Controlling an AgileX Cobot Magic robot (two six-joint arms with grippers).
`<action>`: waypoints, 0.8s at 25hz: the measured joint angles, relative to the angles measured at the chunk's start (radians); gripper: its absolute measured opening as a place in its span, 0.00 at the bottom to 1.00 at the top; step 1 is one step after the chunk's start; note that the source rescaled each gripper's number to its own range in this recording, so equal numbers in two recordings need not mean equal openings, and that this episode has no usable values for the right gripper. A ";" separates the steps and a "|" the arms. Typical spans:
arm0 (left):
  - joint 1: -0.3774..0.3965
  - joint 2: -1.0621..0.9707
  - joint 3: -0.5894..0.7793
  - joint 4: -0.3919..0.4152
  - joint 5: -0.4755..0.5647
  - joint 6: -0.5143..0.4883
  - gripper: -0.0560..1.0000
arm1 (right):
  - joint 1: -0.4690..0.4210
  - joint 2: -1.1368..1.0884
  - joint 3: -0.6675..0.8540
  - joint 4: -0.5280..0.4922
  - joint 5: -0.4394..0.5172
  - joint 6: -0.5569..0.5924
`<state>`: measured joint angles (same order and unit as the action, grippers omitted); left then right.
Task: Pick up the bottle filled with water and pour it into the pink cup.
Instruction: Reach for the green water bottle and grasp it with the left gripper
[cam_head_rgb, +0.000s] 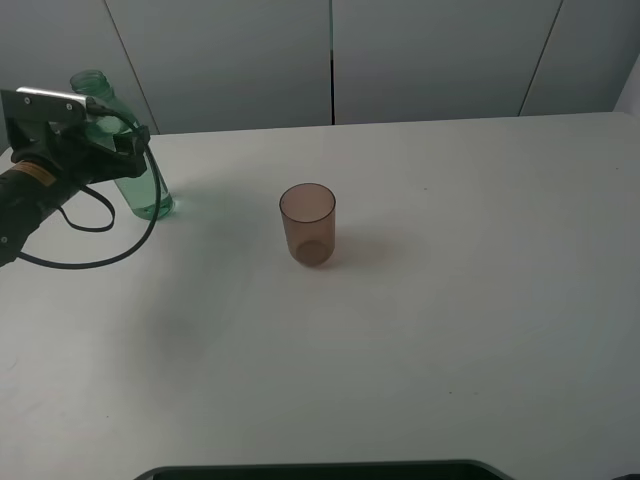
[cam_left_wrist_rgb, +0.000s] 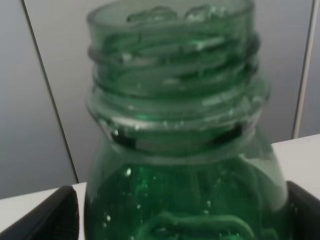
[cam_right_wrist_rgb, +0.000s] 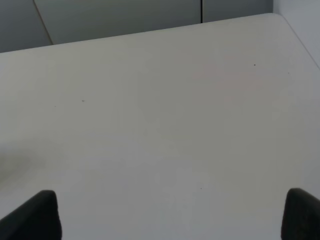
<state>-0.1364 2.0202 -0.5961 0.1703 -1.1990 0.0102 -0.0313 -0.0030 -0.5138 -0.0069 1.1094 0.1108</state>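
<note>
I should lower my left gripper about 3 cm before I close it on the bottle. My fingers reach partway past the bottle's body (cam_head_rgb: 146, 190), below the threaded neck (cam_head_rgb: 90, 82).
The green-tinted bottle (cam_head_rgb: 128, 150) stands uncapped at the far left of the white table (cam_head_rgb: 450, 300). In the left wrist view the bottle (cam_left_wrist_rgb: 175, 125) fills the frame, with its threaded neck up close. My left gripper (cam_head_rgb: 125, 140) straddles the bottle's upper body, with a dark finger (cam_left_wrist_rgb: 60, 215) on each side, spread wide; a thin gap shows at one side. The brownish-pink cup (cam_head_rgb: 307, 224) stands upright and empty near the table's middle, well to the right of the bottle. My right gripper (cam_right_wrist_rgb: 170, 215) is open and empty over bare table; it is outside the exterior high view.
A black cable (cam_head_rgb: 90, 250) hangs in a loop from the left arm, above the table near the bottle. A dark rounded edge (cam_head_rgb: 320, 468) lies along the front of the table. Grey wall panels (cam_head_rgb: 330, 60) stand behind the table's far edge.
</note>
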 joint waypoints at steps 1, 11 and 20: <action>0.000 0.008 -0.002 0.000 0.000 -0.002 0.93 | 0.000 0.000 0.000 0.000 0.000 0.000; 0.000 0.098 -0.069 0.053 0.007 -0.024 0.93 | 0.000 0.000 0.000 0.000 0.000 0.000; 0.000 0.109 -0.080 0.067 0.009 -0.038 0.08 | 0.000 0.000 0.000 0.000 0.000 0.000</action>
<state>-0.1364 2.1290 -0.6762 0.2369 -1.1901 -0.0282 -0.0313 -0.0030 -0.5138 -0.0069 1.1094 0.1108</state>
